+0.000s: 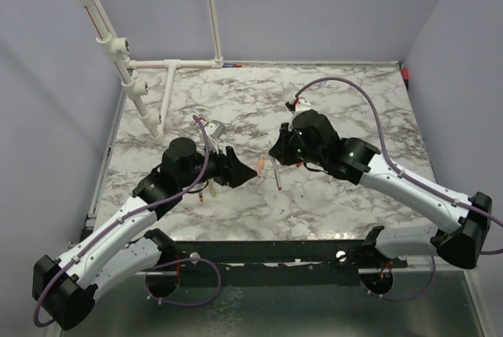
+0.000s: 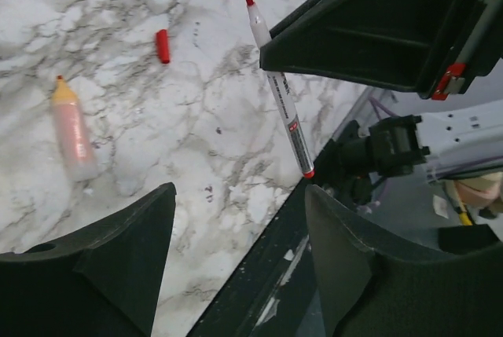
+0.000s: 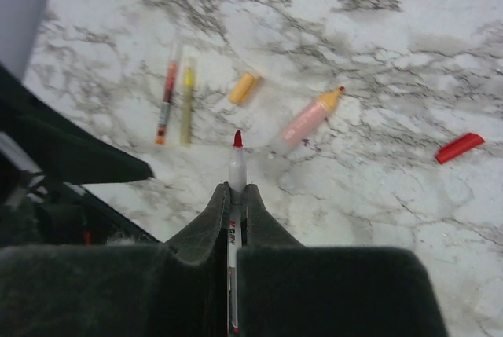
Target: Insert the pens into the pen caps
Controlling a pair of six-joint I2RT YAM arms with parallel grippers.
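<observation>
The left gripper reaches the pale grey pen [image 2: 279,93] and picks up its lower body [image 2: 295,133] next, leaving the pen's red tip free to insert into the red pen cap.
My right gripper [image 3: 236,192] is shut on a pale grey pen [image 3: 236,166], whose red tip sticks out past the fingertips above the marble table [image 1: 330,195]. On the table beyond it lie a salmon-pink pen with an orange end [image 3: 308,119], a yellow pen cap [image 3: 244,88], a red pen cap [image 3: 460,148], and an orange-red pen [image 3: 167,93] beside a yellow pen [image 3: 188,100]. My left gripper [image 2: 240,227] is open and holds nothing. It faces the held grey pen [image 2: 279,93], with the red cap [image 2: 163,45] and salmon pen [image 2: 72,129] farther off.
A white pipe frame [image 1: 169,66] stands at the table's back left. Purple cables [image 1: 369,101] loop over both arms. The table's dark front edge [image 2: 259,274] runs well in front of the left fingers. Grey walls close the back and sides.
</observation>
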